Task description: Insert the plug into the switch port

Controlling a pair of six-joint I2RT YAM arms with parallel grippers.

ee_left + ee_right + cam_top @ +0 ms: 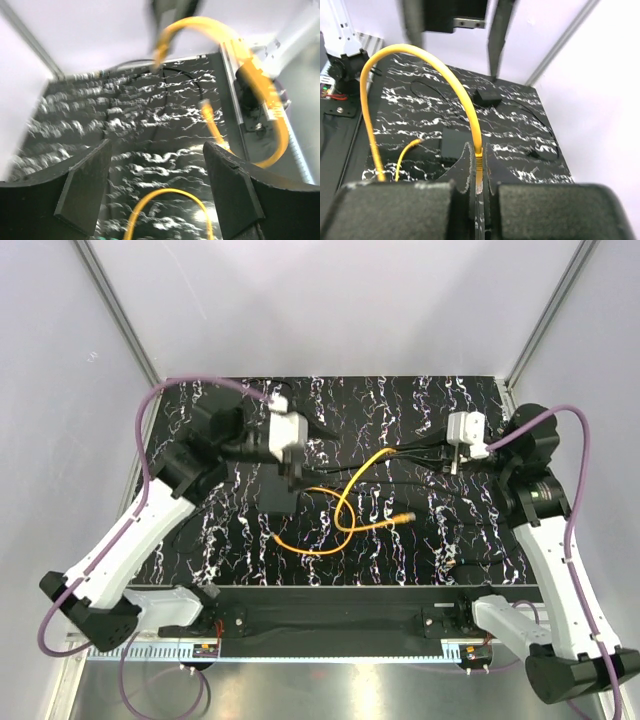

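Observation:
I need to move my left gripper toward the held cable end (391, 450) (159, 54) before I close it. The cable end is past my fingers, so they would miss it if I closed now.
The switch, a flat matte-black box (280, 498), lies left of centre on the marbled mat and shows in the right wrist view (454, 144); its port is not visible. My right gripper (397, 452) is shut on the plug (479, 167) at one end of the orange cable (345, 502), held above the mat to the right of the box. The cable's other end (405, 517) lies loose on the mat. My left gripper (292, 472) hovers at the box's far edge, jaws wide open and empty (157, 165), with a loop of orange cable (165, 200) under them.
Thin black cables (440, 502) and a small black connector (446, 562) lie on the right of the mat. A small black adapter (487, 96) sits at the far side. A black rail (330, 612) runs along the front edge. White walls enclose the mat.

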